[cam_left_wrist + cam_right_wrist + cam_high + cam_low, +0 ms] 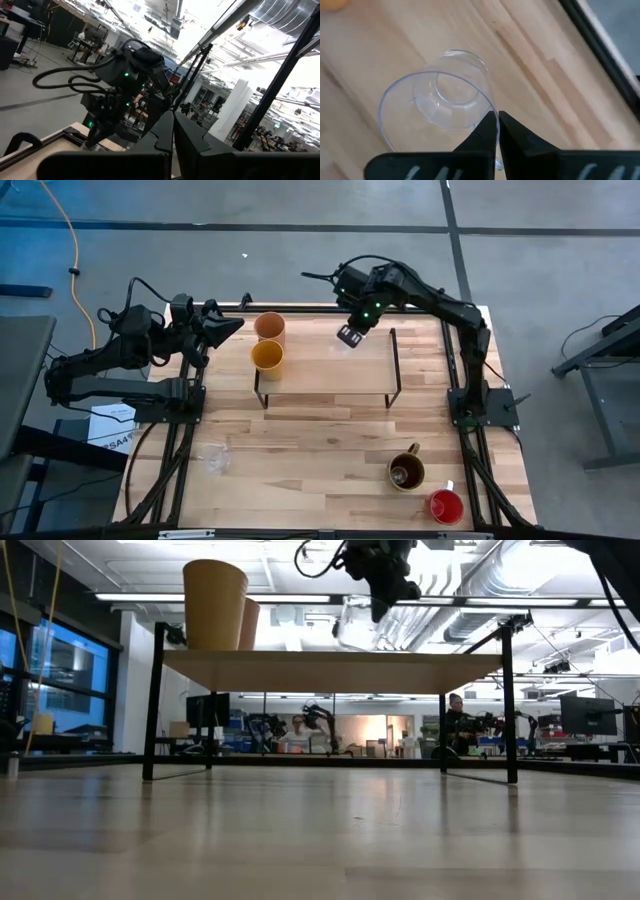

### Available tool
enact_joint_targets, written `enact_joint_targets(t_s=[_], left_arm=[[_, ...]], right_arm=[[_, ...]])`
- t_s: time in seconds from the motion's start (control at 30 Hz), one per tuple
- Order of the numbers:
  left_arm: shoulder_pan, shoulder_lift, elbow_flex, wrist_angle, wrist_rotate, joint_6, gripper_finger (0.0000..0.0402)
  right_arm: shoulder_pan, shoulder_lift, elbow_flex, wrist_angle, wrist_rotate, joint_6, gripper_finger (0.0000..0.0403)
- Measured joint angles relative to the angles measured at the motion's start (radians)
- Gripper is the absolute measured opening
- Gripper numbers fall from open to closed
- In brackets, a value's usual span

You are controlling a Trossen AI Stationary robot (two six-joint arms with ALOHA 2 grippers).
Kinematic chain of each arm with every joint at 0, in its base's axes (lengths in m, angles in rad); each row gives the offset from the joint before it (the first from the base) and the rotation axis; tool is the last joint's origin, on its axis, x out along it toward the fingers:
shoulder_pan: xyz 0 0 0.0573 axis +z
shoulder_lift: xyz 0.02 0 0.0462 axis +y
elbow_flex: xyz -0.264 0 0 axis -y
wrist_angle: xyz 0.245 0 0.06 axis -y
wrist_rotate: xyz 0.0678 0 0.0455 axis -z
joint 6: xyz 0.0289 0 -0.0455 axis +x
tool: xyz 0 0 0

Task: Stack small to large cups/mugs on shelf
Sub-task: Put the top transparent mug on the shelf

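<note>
My right gripper holds the clear glass mug and should first move it about 9 cm back toward my base and lower it about 3 cm. The mug hangs tilted above the shelf top [330, 360], so it is too early to let go.
The shelf [330, 375] stands at the far side of the table, its light top [330, 670] on thin black legs. A peach tumbler [270, 327] and a yellow-orange cup [267, 357] stand upright on its left end. My right gripper [350, 333] hovers over the shelf's far edge, shut on a clear glass mug [437, 112]. My left gripper [232, 326] waits shut and empty just left of the shelf. On the table stand another clear glass mug [215, 460], a brown handled mug [406, 472] and a red-pink cup [446, 506]. My right gripper pinches the clear glass mug by its rim [489, 112], on one side of the mouth, between its two fingers. The fingers come steeply from above. The mug [355, 625] hangs below them, mouth up and slightly tilted, over the shelf top.
The shelf top to the right of the two cups is bare wood. The right arm's base [485, 405] stands at the table's right edge and the left arm's base [165, 395] at its left edge. People sit in the room behind the table.
</note>
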Motion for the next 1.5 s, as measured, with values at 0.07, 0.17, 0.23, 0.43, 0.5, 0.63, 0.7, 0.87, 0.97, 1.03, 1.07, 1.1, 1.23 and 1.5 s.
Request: enact_joint_targets(t_s=[0.07,0.17,0.23,0.43,0.5,0.63,0.7,0.87,0.97,1.03,1.07,1.1,1.23,1.5], left_arm=[[0.0,0.0,0.0,0.0,0.0,0.0,0.0003],[0.0,0.0,0.0,0.0,0.0,0.0,0.0003],[0.0,0.0,0.0,0.0,0.0,0.0,0.0003],[0.0,0.0,0.0,0.0,0.0,0.001,0.0003],[0.0,0.0,0.0,0.0,0.0,0.001,0.0003],[0.0,0.0,0.0,0.0,0.0,0.001,0.0003],[0.0,0.0,0.0,0.0,0.0,0.002,0.0003],[0.0,0.0,0.0,0.0,0.0,0.003,0.0003],[0.0,0.0,0.0,0.0,0.0,0.003,0.0003],[0.0,0.0,0.0,0.0,-0.001,0.003,0.0003],[0.0,0.0,0.0,0.0,-0.001,0.003,0.0003],[0.0,0.0,0.0,0.0,-0.001,0.003,0.0003],[0.0,0.0,0.0,0.0,-0.001,0.002,0.0003],[0.0,0.0,0.0,0.0,-0.019,0.002,0.0003]], right_arm=[[0.006,-0.001,0.0,-0.005,0.0,0.024,0.0],[0.008,-0.002,0.0,-0.004,-0.001,0.073,0.0],[0.007,-0.006,0.0,-0.004,0.007,0.103,0.0],[-0.007,-0.008,0.0,-0.004,-0.013,0.143,0.0],[-0.009,-0.008,0.0,-0.004,-0.062,0.154,0.0],[0.007,-0.008,-0.02,-0.004,-0.052,0.194,0.0],[0.017,-0.007,-0.046,-0.003,-0.05,0.196,0.0],[0.043,-0.021,-0.106,-0.004,-0.053,0.191,0.0],[0.048,-0.077,-0.127,-0.002,-0.034,0.206,0.0],[0.046,-0.136,-0.151,-0.002,-0.009,0.223,0.0],[0.042,-0.168,-0.171,-0.002,0.003,0.232,0.0],[0.036,-0.205,-0.197,-0.003,0.009,0.249,0.0],[0.014,-0.348,-0.348,-0.004,0.014,0.313,0.0],[-0.006,-0.471,-0.537,-0.002,-0.027,0.376,0.0]])
